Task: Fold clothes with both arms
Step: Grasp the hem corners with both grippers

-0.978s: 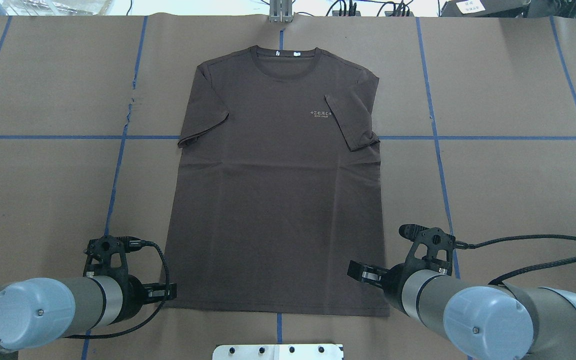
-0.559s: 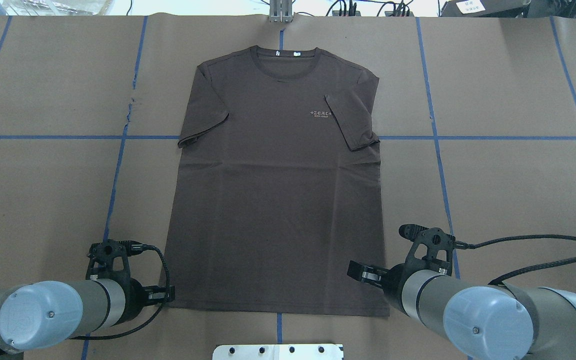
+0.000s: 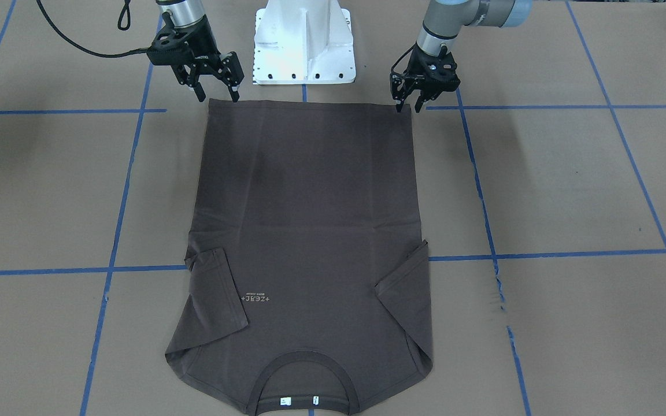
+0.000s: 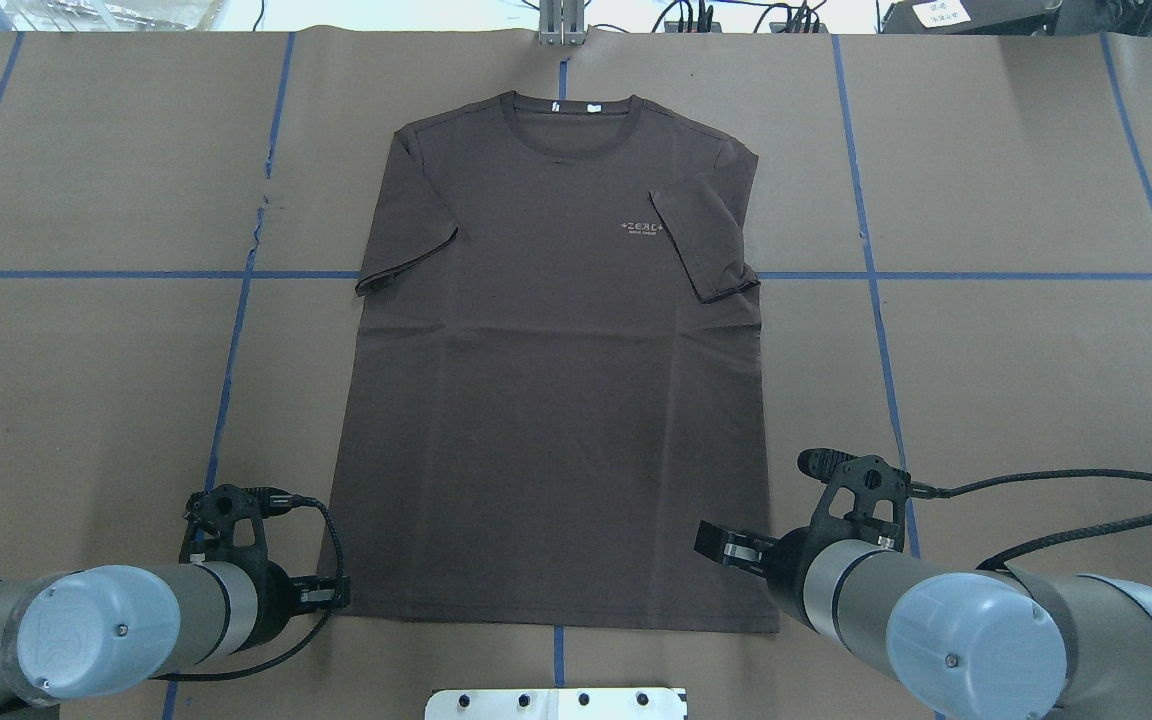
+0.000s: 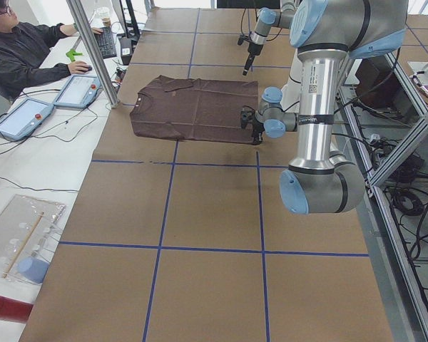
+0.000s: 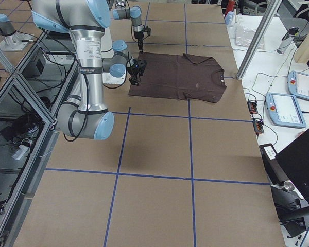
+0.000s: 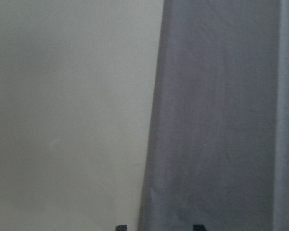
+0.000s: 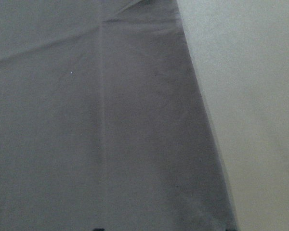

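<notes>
The T-shirt needs its lower half folded up toward the collar (image 3: 307, 364), so my right gripper should next grip it by its hem corner (image 3: 214, 105).
The dark brown T-shirt (image 4: 546, 400) lies flat and face up on the brown paper, collar (image 4: 571, 125) far from the robot, both sleeves folded in. It also shows in the front-facing view (image 3: 310, 202). My left gripper (image 3: 407, 107) is closing, low at the hem's left corner, its fingers straddling the side edge; it also shows in the overhead view (image 4: 328, 595). My right gripper (image 3: 217, 95) is open, just above the hem's right corner, also in the overhead view (image 4: 721, 545). Both wrist views show cloth and bare paper, the left (image 7: 221, 120) and the right (image 8: 101, 134), with fingertips apart at the bottom edge.
The white base pedestal (image 3: 304, 46) stands just behind the hem, between the arms. Blue tape lines (image 4: 236, 340) cross the paper. An operator (image 5: 21, 50) sits at the far end with tablets (image 5: 28, 114). Metal frame posts (image 6: 255, 38) stand beside the table.
My left gripper has moved down and settled at the hem's left corner. The right arm and the shirt have not moved.
</notes>
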